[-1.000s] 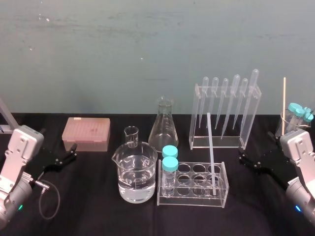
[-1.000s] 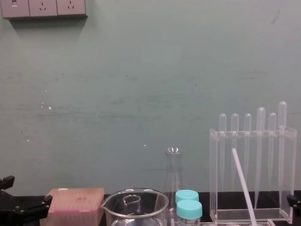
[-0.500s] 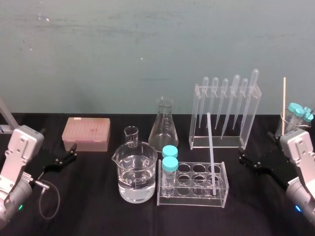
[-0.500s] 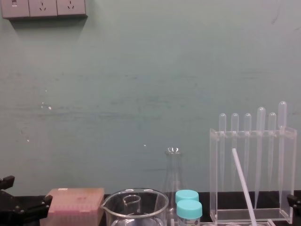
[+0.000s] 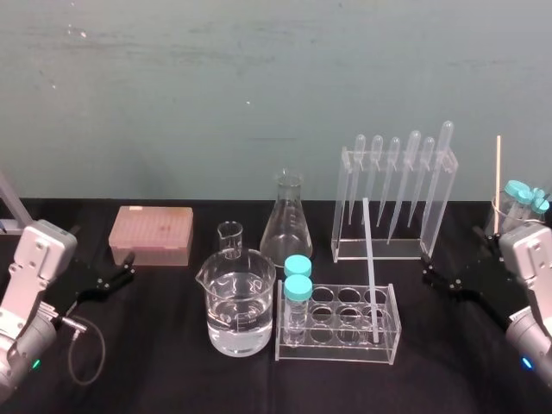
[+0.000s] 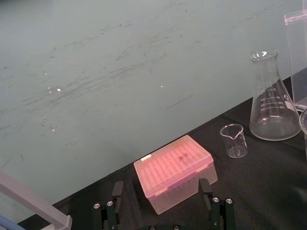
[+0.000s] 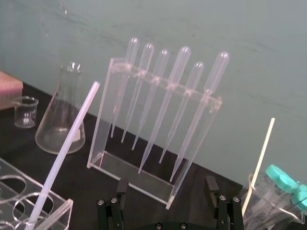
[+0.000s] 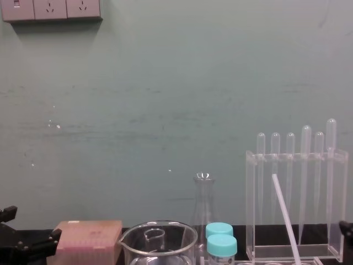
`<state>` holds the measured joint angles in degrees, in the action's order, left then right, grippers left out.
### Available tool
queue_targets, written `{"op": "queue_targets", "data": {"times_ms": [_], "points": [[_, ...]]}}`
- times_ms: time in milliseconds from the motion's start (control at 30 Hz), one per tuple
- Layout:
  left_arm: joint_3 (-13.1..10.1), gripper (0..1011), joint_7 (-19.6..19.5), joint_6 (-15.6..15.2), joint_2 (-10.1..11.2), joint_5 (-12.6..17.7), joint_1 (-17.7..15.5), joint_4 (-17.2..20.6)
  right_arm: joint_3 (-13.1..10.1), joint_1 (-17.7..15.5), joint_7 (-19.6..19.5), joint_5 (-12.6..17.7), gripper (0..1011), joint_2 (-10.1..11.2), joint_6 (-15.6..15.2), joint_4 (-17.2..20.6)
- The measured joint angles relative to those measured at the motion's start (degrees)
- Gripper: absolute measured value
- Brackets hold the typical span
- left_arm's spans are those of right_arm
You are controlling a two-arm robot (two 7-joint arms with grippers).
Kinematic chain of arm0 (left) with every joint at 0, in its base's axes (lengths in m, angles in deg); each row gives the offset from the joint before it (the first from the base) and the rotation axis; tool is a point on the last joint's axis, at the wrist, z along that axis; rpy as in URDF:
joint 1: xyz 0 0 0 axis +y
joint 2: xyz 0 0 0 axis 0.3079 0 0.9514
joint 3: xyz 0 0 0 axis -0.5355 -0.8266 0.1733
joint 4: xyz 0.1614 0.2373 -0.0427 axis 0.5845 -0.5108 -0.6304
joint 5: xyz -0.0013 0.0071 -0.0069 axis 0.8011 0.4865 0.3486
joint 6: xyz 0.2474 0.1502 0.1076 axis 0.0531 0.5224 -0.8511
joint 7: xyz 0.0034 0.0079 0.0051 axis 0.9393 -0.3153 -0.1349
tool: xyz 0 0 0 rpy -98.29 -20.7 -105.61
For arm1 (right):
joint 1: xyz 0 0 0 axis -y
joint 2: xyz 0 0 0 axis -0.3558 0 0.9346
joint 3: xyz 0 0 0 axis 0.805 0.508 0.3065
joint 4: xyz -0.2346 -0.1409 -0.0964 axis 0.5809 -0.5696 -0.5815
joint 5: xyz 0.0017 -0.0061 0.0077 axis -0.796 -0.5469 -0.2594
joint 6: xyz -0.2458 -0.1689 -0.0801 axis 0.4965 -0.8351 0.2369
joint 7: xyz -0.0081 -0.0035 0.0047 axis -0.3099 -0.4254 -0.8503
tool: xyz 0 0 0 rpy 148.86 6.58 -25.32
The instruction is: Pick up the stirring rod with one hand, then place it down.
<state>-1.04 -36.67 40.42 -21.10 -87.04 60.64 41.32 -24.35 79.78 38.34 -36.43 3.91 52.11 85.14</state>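
I should grab the loose end [image 7: 89,100] of the stirring rod with my right gripper next, to pick the rod out of the tube rack [image 7: 58,209].
The stirring rod [image 5: 370,263] is a whitish translucent stick that leans in a back hole of the clear tube rack [image 5: 338,343]. It also shows in the right wrist view as the stirring rod [image 7: 67,143] and low in the chest view as the stirring rod [image 8: 284,212]. My right gripper [image 5: 450,256] hovers over the table to the right of the rack, open and holding nothing, well apart from the rod. Its own camera shows the right gripper [image 7: 166,191] facing the pipette stand. At the far left my left gripper [image 5: 121,270] rests open by the pink box, as the left gripper [image 6: 161,191] confirms.
A water-filled beaker [image 5: 240,302], a small beaker [image 5: 229,237] and a conical flask [image 5: 287,220] stand left of the rack. Two teal-capped tubes [image 5: 297,278] sit in it. A pipette stand [image 5: 392,194] is behind, a pink tip box [image 5: 151,235] far left, and a glass with capped tubes [image 5: 520,203] far right.
My right arm has shifted slightly to the right and upward, its gripper still open. The rod, the rack and the left arm have not moved.
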Motion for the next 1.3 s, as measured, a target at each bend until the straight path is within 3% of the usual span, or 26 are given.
{"op": "queue_targets", "data": {"times_ms": [267, 533, 767, 1067, 1200, 1300], "points": [[0.00, 1000, 0.00, 0.00, 0.00, 0.00, 0.00, 0.00, -2.41, -1.98, 1.94, 0.85, 1002, 0.29, 3.11, 3.70], [0.00, 1000, 0.00, 0.00, 0.00, 0.00, 0.00, 0.00, -2.59, -1.69, 5.70, 0.54, 1002, -0.26, 6.32, 5.19], [0.00, 1000, 0.00, 0.00, 0.00, 0.00, 0.00, 0.00, -2.42, 1.60, 12.02, 3.93, 1003, -2.27, 6.76, 1.93], [0.00, 1000, 0.00, 0.00, 0.00, 0.00, 0.00, 0.00, -2.05, 6.97, 20.84, 8.71, 1002, -5.80, 5.34, -4.87], [0.00, 1000, 0.00, 0.00, 0.00, 0.00, 0.00, 0.00, -2.10, 9.40, 25.11, 11.71, 1002, -7.51, 3.57, -8.40], [0.00, 1000, 0.00, 0.00, 0.00, 0.00, 0.00, 0.00, -2.44, 11.90, 29.83, 15.37, 1002, -9.26, 0.51, -12.41]]}}
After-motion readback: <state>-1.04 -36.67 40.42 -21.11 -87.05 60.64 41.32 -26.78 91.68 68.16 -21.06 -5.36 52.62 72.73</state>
